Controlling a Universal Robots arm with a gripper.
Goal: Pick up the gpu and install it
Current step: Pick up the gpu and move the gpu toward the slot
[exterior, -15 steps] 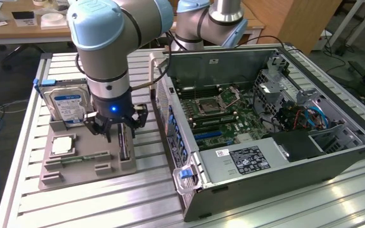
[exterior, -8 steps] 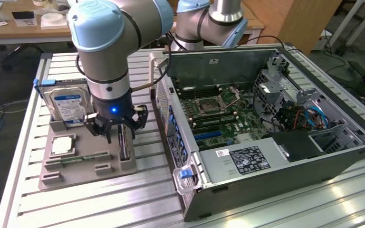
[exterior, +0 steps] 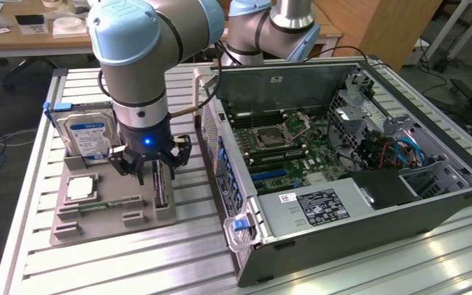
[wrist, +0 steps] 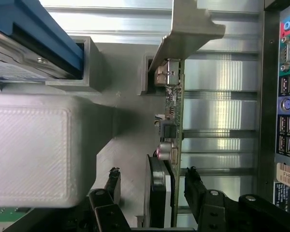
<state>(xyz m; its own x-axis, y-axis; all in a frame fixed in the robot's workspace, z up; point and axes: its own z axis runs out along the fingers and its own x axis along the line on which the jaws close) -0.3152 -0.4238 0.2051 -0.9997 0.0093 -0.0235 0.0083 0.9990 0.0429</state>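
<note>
The robot's gripper needs to install the GPU in the open computer case, so it should grab the GPU by its black fan end next.
The gpu stands on edge in a slot of the grey parts holder, at the end nearest the computer case. My gripper hangs straight over it, open, with one black finger on each side of the card. In the wrist view the gpu shows edge-on, its silver bracket at the far end and its black fan side between the fingers. A small gap shows between each finger and the card. The open computer case lies on the exterior view's right, its motherboard exposed.
A silver hard drive with a blue-white label stands in the holder behind the gripper. A processor chip and a green memory stick lie in the holder. The case's rear port panel runs close beside the gpu. Slatted metal table.
</note>
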